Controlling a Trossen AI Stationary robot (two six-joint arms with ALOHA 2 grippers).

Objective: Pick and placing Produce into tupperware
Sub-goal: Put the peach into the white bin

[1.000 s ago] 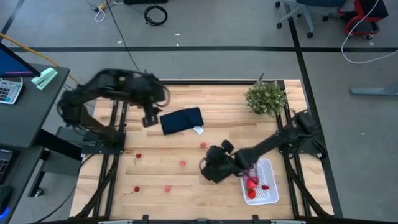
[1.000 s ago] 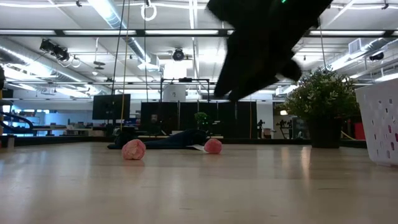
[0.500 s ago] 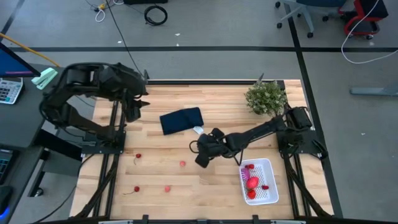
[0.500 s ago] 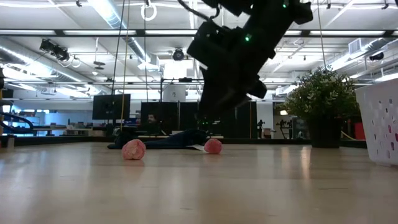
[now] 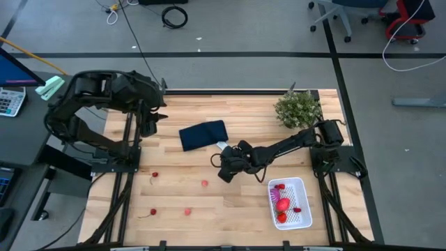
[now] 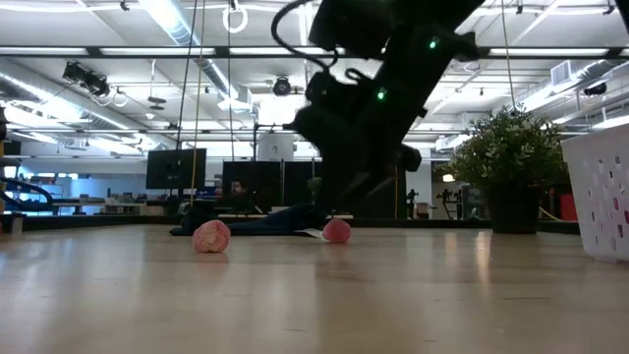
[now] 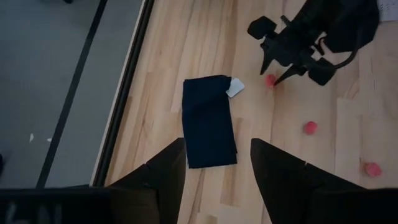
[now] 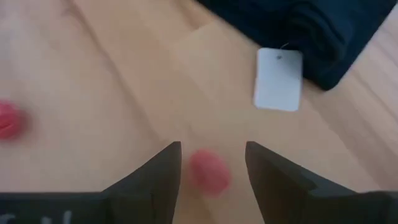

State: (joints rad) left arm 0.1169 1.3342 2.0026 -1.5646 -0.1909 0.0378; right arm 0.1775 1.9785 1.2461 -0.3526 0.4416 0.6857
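Note:
The small pink bit needs to go into the white tupperware (image 5: 301, 183), so my right gripper will grab the bit by its rounded sides next.
My right gripper (image 5: 224, 167) is open and low over the table's middle, just near of the navy cloth (image 5: 203, 134). In the right wrist view its fingers (image 8: 176, 155) stand on either side of a small pink bit (image 8: 208, 172) that lies on the wood, with gaps showing on both sides. The low view has that bit (image 6: 337, 231) under the gripper (image 6: 336, 208). The white tupperware (image 5: 301, 183) sits at the near right and holds the bigger red piece (image 5: 282, 204) and small red bits. My left gripper (image 5: 150, 122) waits open above the far-left edge.
More pink and red bits lie loose on the wood (image 5: 204, 183), (image 5: 154, 174), (image 5: 187, 210). A white tag (image 8: 278, 79) sticks out from the navy cloth close to my right gripper. The green plant (image 5: 298, 110) stands at the far right corner.
My right gripper has swung from beside the tupperware toward the table's left and far side, and has come down over the pink bit by the navy cloth. My left arm drew back from the cloth toward the table's left edge, then held still.

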